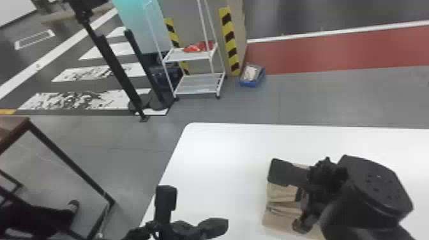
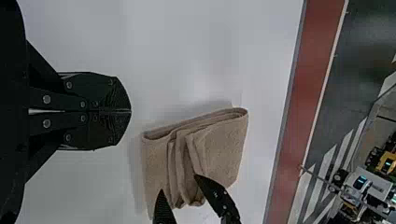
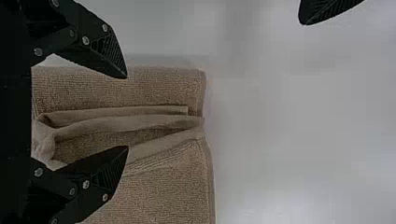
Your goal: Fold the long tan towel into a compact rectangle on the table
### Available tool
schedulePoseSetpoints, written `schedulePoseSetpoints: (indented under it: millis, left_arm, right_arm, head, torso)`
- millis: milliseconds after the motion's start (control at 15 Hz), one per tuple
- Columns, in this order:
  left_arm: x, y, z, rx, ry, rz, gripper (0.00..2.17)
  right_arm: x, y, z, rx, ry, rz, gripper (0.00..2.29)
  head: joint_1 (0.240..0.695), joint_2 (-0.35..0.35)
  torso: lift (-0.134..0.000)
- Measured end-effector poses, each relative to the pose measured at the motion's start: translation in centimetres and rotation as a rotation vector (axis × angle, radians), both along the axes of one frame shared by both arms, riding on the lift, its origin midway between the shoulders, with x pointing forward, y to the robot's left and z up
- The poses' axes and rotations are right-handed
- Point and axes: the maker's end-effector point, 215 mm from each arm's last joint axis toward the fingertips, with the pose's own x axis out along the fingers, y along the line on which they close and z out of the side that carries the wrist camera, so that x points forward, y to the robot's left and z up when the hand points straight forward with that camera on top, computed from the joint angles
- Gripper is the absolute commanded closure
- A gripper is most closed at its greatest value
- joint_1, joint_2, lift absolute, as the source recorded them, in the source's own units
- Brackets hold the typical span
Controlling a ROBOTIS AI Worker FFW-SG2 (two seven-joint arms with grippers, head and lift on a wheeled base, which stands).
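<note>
The loose folds stand up across the towel's middle while the rest lies flat, so my right gripper should next pinch the towel's bunched fold [image 3: 86,129] to fold the towel.
The tan towel [image 1: 281,193] lies folded on the white table, with loose ridged folds across its middle; it also shows in the left wrist view [image 2: 222,149] and right wrist view [image 3: 173,186]. Over it stands my right gripper [image 1: 295,209], hiding part of the cloth. Seen from its own wrist, the right gripper [image 3: 126,112] is open, a finger on each side of the raised folds; contact cannot be told. My left gripper [image 1: 226,223] is over bare table, left of the towel and apart from it. In its wrist view the left gripper [image 2: 130,111] is shut, its fingertips together with nothing between them.
The white table [image 1: 220,150] has its left edge just beyond my left gripper. On the floor behind stand a white wire rack [image 1: 199,84] and a blue bin [image 1: 250,83]. A brown-topped table [image 1: 14,124] is at the far left.
</note>
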Motion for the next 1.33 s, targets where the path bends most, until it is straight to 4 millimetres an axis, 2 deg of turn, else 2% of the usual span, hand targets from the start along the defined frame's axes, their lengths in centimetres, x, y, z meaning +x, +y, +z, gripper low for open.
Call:
schedulePoseSetpoints:
  millis: [333,800,1067,1200,1333]
  left_arm:
    - [0.1,-0.2,-0.2,-0.001,0.002,-0.002,1.9]
    - [0.3,-0.5,-0.3,-0.004,0.003,-0.008,1.9]
    - [0.3,-0.6,-0.1,-0.005,0.0,-0.012,1.9]
    - [0.4,-0.7,0.0,-0.005,-0.003,-0.013,1.9]
    - [0.4,-0.9,0.0,-0.007,-0.003,-0.015,1.9]
  right_arm:
    - [0.6,0.0,0.3,-0.036,-0.059,0.014,0.41]
    - [2.0,0.4,1.7,-0.018,-0.122,-0.001,0.41]
    - [2.7,0.8,3.3,0.012,-0.144,-0.012,0.41]
    - [2.6,0.5,3.1,0.01,-0.133,-0.019,0.41]
    - [2.2,-0.1,1.8,-0.014,-0.118,-0.021,0.41]
  head:
    - [0.695,0.35]
    - [0.695,0.35]
    - [0.695,0.35]
    - [0.695,0.35]
    - [0.695,0.35]
  torso:
    - [0.0]
    - [0.0]
    - [0.0]
    - [0.0]
    - [0.0]
